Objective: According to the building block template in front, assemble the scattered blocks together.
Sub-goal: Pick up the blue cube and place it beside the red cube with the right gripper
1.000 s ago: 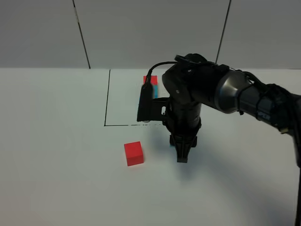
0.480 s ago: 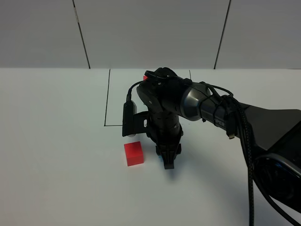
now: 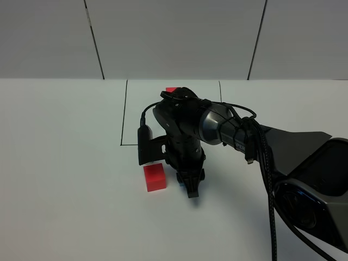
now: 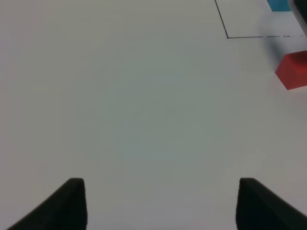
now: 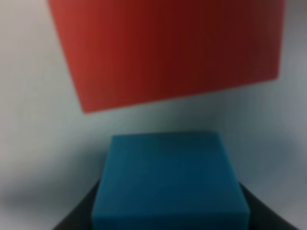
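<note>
I should move the blue block against the red block with my right gripper before I release it. White table still separates the red block's slanted near edge (image 5: 182, 97) from the blue block's far edge.
The red scattered block (image 3: 154, 177) lies on the white table just in front of the drawn rectangle. My right gripper (image 3: 191, 189) reaches across and is shut on the cyan-blue scattered block (image 3: 181, 178), holding it low, right beside the red one. In the right wrist view the blue block (image 5: 169, 179) sits between the fingers, with the red block (image 5: 168, 52) a narrow gap beyond it. The template is mostly hidden behind the arm; only its red tip (image 3: 171, 89) and, in the left wrist view, its cyan end (image 4: 279, 5) show. My left gripper (image 4: 160, 206) is open and empty, far from the red block (image 4: 293, 70).
A thin black rectangle (image 3: 124, 114) is drawn on the white table. The right arm's black body and cable (image 3: 244, 136) stretch from the right edge across the rectangle. The rectangle's corner also shows in the left wrist view (image 4: 227, 36).
My right gripper has moved left and toward the front with the blue block, from well right of the red block to close beside it. The red block has not moved.
</note>
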You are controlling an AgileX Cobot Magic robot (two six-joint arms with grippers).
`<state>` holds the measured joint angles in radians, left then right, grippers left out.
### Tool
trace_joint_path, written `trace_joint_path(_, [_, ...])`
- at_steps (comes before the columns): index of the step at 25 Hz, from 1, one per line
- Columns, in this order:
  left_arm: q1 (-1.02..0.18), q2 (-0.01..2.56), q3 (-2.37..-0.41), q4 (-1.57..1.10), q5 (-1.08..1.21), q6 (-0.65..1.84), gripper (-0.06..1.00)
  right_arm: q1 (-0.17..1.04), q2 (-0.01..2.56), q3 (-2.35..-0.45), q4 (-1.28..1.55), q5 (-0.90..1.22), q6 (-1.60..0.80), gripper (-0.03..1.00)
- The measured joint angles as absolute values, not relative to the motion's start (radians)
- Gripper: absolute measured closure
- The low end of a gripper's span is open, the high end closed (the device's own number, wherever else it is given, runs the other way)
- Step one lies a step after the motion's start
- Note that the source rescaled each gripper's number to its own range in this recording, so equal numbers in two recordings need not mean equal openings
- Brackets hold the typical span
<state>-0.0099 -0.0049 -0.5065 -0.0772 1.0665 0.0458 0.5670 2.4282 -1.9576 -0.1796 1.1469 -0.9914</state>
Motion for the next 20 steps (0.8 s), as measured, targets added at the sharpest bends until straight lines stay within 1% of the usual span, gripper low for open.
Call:
trace_joint_path(5, [-0.01, -0.005, -0.506, -0.077, 1.067, 0.046, 0.54, 0.571, 2.43, -1.961, -0.179, 1.128, -1.034, 0.96])
trace_joint_path(20, [-0.01, -0.005, -0.506, -0.077, 1.067, 0.046, 0.54, 0.605, 2.446, -1.988, -0.172, 1.121, -1.063, 0.96])
